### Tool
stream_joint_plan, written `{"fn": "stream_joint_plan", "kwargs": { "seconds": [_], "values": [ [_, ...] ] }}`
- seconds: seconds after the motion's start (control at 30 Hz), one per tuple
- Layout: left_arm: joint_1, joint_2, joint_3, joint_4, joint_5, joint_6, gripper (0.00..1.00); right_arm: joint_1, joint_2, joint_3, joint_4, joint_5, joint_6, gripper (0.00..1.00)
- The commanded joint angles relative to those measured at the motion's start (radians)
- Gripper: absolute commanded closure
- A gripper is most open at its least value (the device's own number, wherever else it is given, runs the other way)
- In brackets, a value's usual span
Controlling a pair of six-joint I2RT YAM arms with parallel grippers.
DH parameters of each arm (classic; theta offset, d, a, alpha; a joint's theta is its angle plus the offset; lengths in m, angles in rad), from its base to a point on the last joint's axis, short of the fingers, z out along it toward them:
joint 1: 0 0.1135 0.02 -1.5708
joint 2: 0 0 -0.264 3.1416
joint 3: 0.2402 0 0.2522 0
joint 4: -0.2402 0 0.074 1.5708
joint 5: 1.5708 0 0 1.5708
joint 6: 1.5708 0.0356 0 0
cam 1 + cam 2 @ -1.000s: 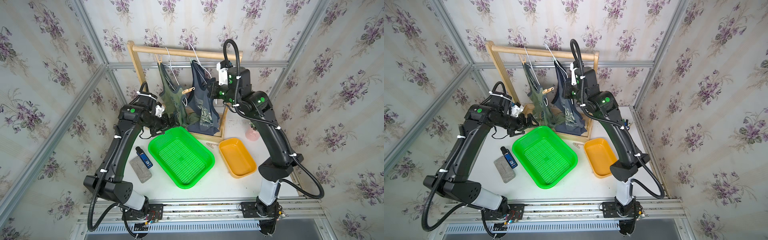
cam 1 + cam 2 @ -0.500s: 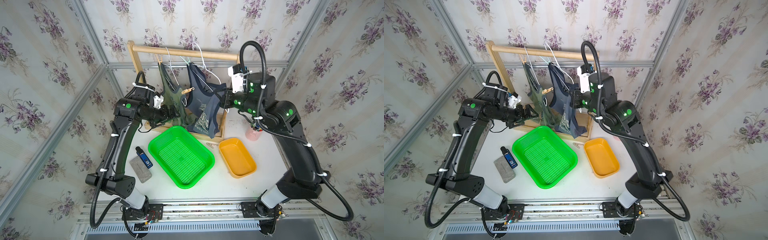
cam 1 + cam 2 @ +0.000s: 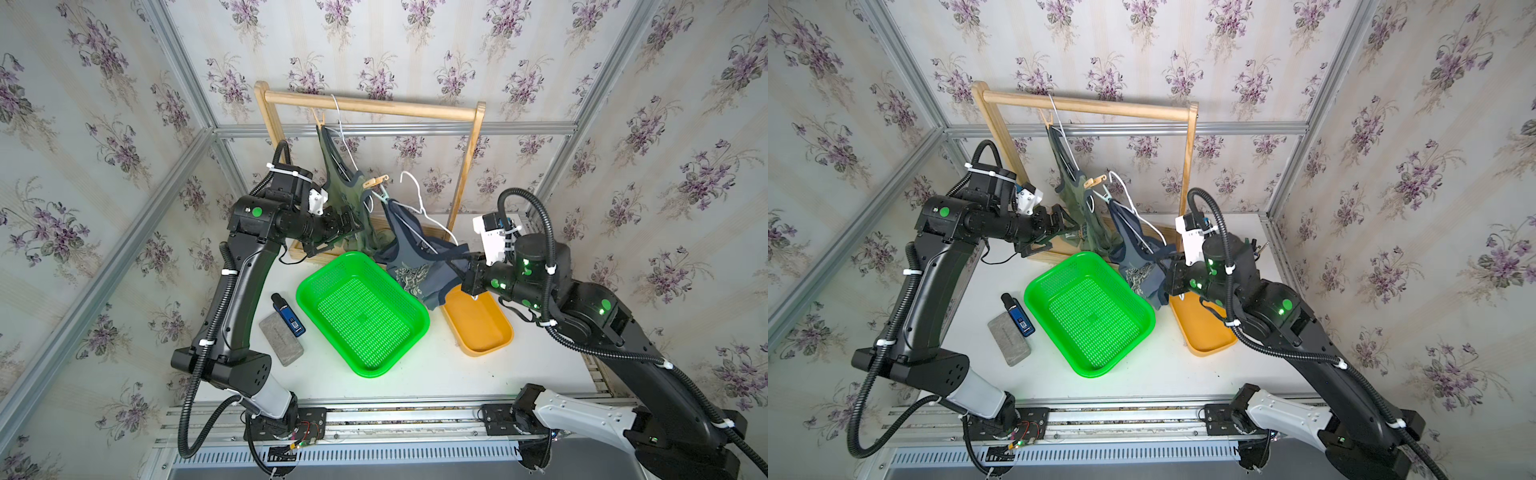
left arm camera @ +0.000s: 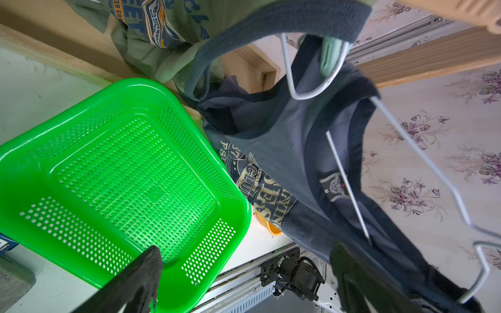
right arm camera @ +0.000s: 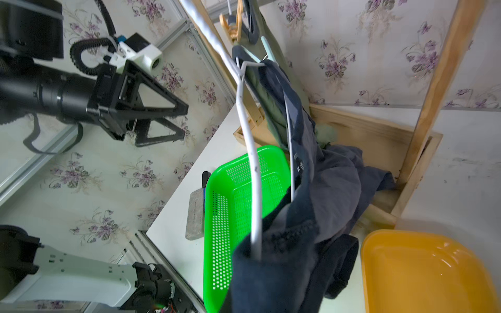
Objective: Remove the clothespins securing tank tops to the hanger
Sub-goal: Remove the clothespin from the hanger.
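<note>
My left gripper grabs the grey-green clothespin (image 3: 381, 196) across its spread handle ends next, so closing opens the clothespin to remove it from the navy top.
The olive tank top (image 3: 347, 195) hangs by a white hanger from the wooden rail (image 3: 370, 106), with wooden clothespins (image 3: 376, 181) on it. A grey-green clothespin (image 3: 381, 196) (image 5: 268, 51) sits where the navy tank top (image 3: 419, 266) (image 4: 284, 135) meets it. The navy top and its white wire hanger (image 3: 419, 203) (image 5: 249, 149) are off the rail, slung low over the trays. My right gripper (image 3: 465, 266) (image 3: 1169, 266) is shut on the navy top's strap and hanger end, its fingers buried in cloth. My left gripper (image 3: 353, 224) (image 4: 246, 271) is open beside the olive top, holding nothing.
A green mesh basket (image 3: 361, 311) lies mid-table with an orange tray (image 3: 478, 328) to its right, under my right gripper. A grey block (image 3: 280, 338) and a blue device (image 3: 289, 320) lie left of the basket. The rack's wooden base (image 5: 366, 135) stands behind.
My right arm has swung down and to the right, dragging the navy top and its hanger off the rail towards the orange tray. The left gripper stayed open and edged towards the olive top.
</note>
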Motion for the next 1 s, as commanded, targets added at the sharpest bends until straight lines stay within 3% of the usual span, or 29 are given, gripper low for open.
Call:
{"fn": "stream_joint_plan", "kwargs": {
  "seconds": [0.0,0.3,0.53,0.97],
  "values": [
    [-0.020,0.002,-0.022,-0.013,-0.043,-0.065,0.01,0.056,-0.036,-0.062,0.052,0.062,0.058,1.00],
    [-0.043,-0.029,-0.153,0.065,-0.064,-0.142,0.01,0.137,-0.088,-0.176,0.047,0.087,0.093,1.00],
    [-0.043,-0.061,-0.333,0.263,-0.041,-0.262,0.01,0.255,-0.092,-0.232,0.082,0.116,0.118,1.00],
    [0.010,0.001,-0.411,0.294,-0.085,-0.298,0.02,0.396,-0.048,-0.221,0.126,0.191,0.138,1.00]
  ]
}}
